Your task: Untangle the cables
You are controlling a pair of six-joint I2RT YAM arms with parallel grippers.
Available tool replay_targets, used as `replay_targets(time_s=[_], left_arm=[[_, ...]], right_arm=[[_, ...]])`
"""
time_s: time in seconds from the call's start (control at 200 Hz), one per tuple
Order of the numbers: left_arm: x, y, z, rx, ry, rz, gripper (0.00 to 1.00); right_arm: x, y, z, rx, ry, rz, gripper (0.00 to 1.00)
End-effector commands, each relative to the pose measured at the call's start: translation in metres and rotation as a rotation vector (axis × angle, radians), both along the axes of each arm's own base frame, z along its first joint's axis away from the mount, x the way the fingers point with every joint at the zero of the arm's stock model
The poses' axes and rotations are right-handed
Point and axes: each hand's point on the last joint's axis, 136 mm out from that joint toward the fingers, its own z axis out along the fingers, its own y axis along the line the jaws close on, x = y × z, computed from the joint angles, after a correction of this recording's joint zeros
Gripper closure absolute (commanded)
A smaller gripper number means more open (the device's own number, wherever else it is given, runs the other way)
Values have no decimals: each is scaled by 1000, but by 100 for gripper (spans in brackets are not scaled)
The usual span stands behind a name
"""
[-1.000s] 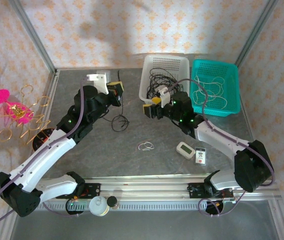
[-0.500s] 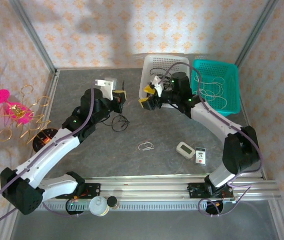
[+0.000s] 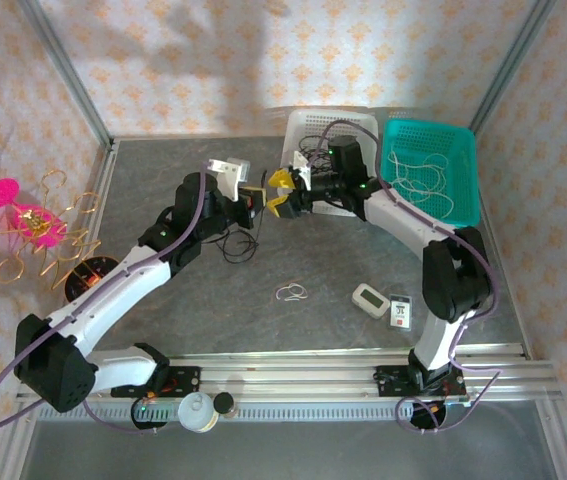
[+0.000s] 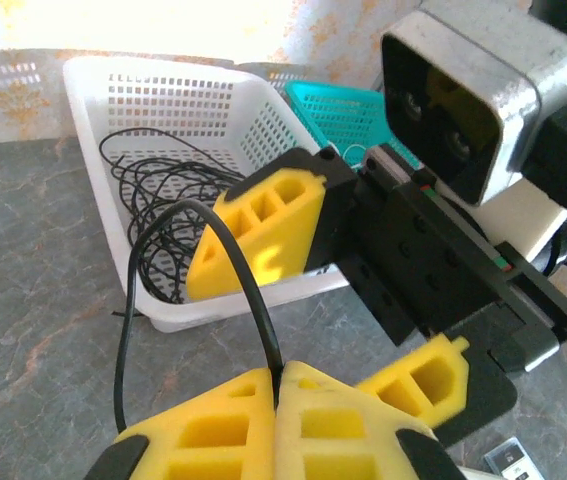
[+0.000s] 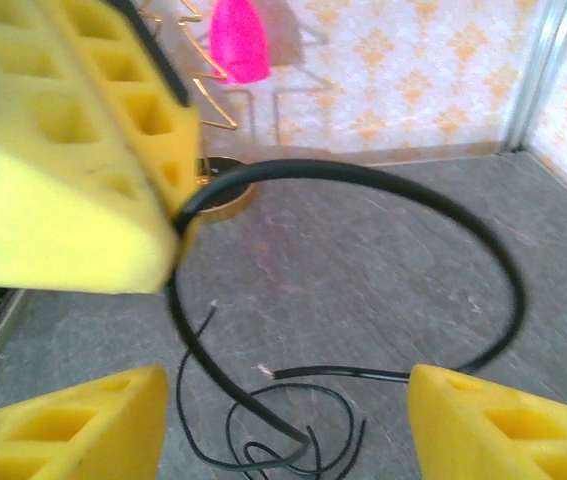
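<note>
I will next grab the black cable's loop [image 3: 263, 183] with my right gripper, to take it over from my left gripper for the white basket [image 3: 348, 122].
My left gripper [image 3: 253, 203] [image 4: 281, 372] is shut on a black cable [image 4: 248, 290] that arches up out of its yellow pads. The cable's loop [image 5: 393, 185] curves round to a free end above the table, and the rest runs down to a loose coil on the table [image 3: 238, 245] [image 5: 293, 440]. My right gripper [image 3: 281, 188] [image 5: 288, 415] stands open right beside the left one, its fingers on either side of the loop's lower part and touching nothing. More black cables [image 3: 315, 155] [image 4: 158, 190] lie in the white basket [image 3: 348, 122]. White cables [image 3: 418, 175] lie in the teal basket [image 3: 463, 210]. One white cable [image 3: 291, 292] rests on the table.
A small white device [image 3: 371, 298] and a card [image 3: 400, 312] lie at the front right. A pink and gold ornament [image 3: 23, 215] [image 5: 238, 40] stands on the table by the left wall. Two round caps [image 3: 203, 408] sit on the front rail.
My right gripper has swung left, away from the white basket, up to the left gripper. The left gripper has moved right and forward with the black cable in it.
</note>
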Motion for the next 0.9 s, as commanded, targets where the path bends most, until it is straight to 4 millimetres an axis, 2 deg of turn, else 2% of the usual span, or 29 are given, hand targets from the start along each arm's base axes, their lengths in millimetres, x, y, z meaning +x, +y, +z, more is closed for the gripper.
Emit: replay_targets(time_s=[0.0, 0.145, 0.215, 0.265, 0.29, 0.315, 0.355, 0.395, 0.455, 0.486, 0.531, 0.546, 0.591, 0.696, 0.771, 0.816, 0.896], left_arm=[[9, 2, 32, -54, -69, 23, 100], [13, 2, 34, -52, -66, 35, 100], [15, 0, 37, -62, -68, 32, 100], [15, -2, 40, -77, -71, 24, 100], [15, -3, 41, -86, -74, 22, 100], [15, -4, 41, -92, -72, 22, 100], [17, -4, 40, -99, -69, 25, 92], [19, -3, 39, -101, -65, 35, 83], [23, -1, 37, -104, -58, 60, 78], [25, 1, 38, -109, -60, 76, 71], [28, 6, 40, -115, -64, 108, 49], [29, 9, 41, -117, -67, 122, 43], [31, 19, 43, -118, -75, 171, 33], [24, 37, 49, -146, -118, 231, 23], [16, 41, 44, -145, -119, 227, 18], [11, 43, 36, -125, -101, 219, 18], [4, 45, 14, -79, -51, 210, 21]], right_arm=[[-21, 6, 3, 16, 22, 125, 39], [-26, 1, -2, -22, 27, 104, 39], [-21, 2, 6, -1, 50, 63, 40], [-9, 6, 13, 19, 90, -9, 51], [-4, 8, 16, 28, 108, -34, 60], [0, 9, 21, 40, 119, -51, 75], [6, 10, 28, 59, 145, -79, 90], [10, 10, 35, 74, 161, -107, 98], [14, 7, 43, 88, 172, -152, 100], [18, 5, 47, 91, 180, -185, 100], [25, 0, 54, 95, 209, -244, 100], [28, -3, 57, 99, 218, -261, 100], [37, -12, 64, 106, 257, -313, 100], [71, -43, 82, 136, 347, -495, 100], [93, -68, 98, 167, 380, -619, 100], [108, -85, 106, 181, 387, -703, 100], [136, -117, 108, 163, 373, -899, 100]])
